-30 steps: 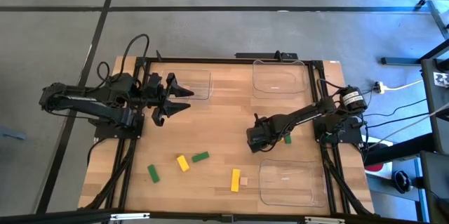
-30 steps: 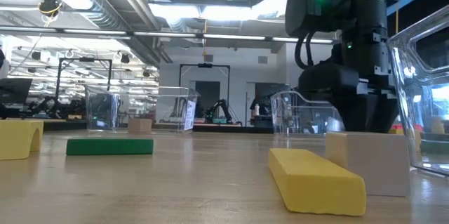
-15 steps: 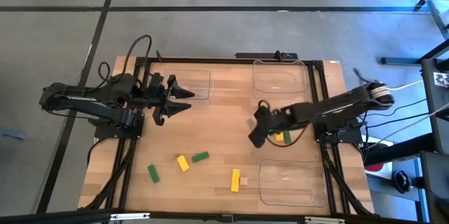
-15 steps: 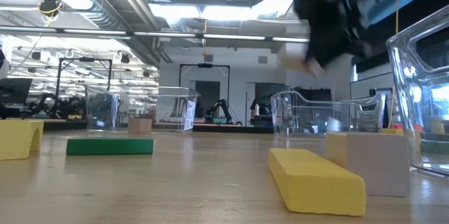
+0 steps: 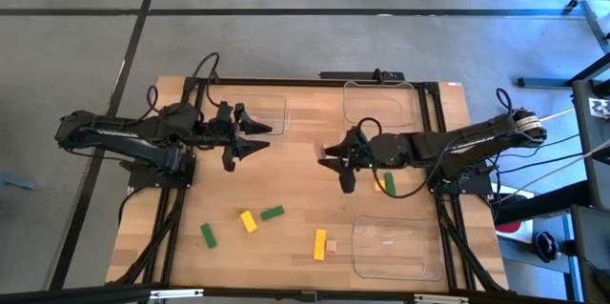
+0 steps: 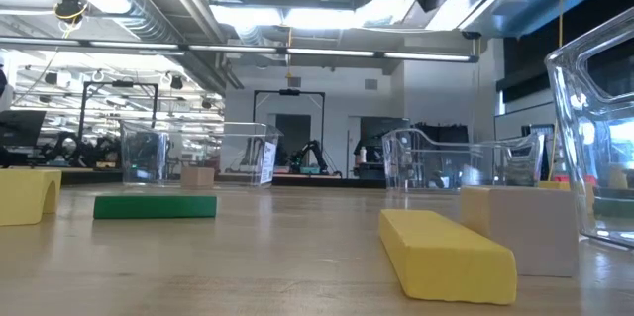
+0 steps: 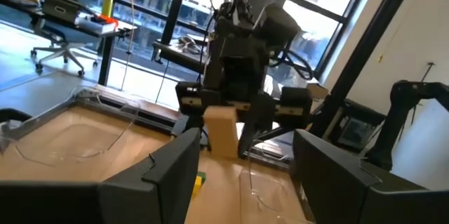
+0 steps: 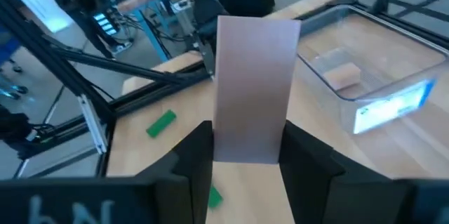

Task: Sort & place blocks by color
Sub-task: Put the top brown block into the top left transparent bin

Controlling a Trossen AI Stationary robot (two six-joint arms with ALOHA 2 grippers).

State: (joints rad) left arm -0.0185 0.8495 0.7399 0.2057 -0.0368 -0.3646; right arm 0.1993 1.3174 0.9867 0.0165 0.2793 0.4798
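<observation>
My left gripper must sort the tan bar into its tray, so it should reach the bar and grab the bar's loose end (image 7: 220, 119).
My right gripper (image 5: 332, 158) hovers above the table's middle, shut on a plain tan wooden bar (image 8: 254, 87); the left wrist view shows this tan bar (image 7: 221, 131) from the front. My left gripper (image 5: 257, 137) is open and empty, facing it from the table's left. Lying flat on the table are two green blocks (image 5: 208, 235) (image 5: 273, 212), two yellow bars (image 5: 249, 221) (image 5: 320, 244), a tan cube (image 5: 332, 245), and a yellow and green pair (image 5: 385, 186) under the right arm. Another tan block (image 8: 343, 76) lies in a clear tray. My right gripper pinches the tan bar between its two fingers (image 8: 193, 157), on its two long sides near one end (image 8: 245, 147). The fingers come level from the table's right. The bar is lifted clear of the table, and most of it stands free beyond the fingers.
Three clear plastic trays stand on the table: far left (image 5: 267, 113), far right (image 5: 376, 104), near right (image 5: 389, 247). Bare wood lies between the two grippers and along the left edge. The low view shows a yellow bar (image 6: 446, 252) and tan cube (image 6: 520, 227) close by.
My right gripper has risen off the table from beside the yellow and green pair, carrying the tan bar, and swung toward the table's middle, turning from pointing down to level. My left gripper has shifted slightly toward the table's right.
</observation>
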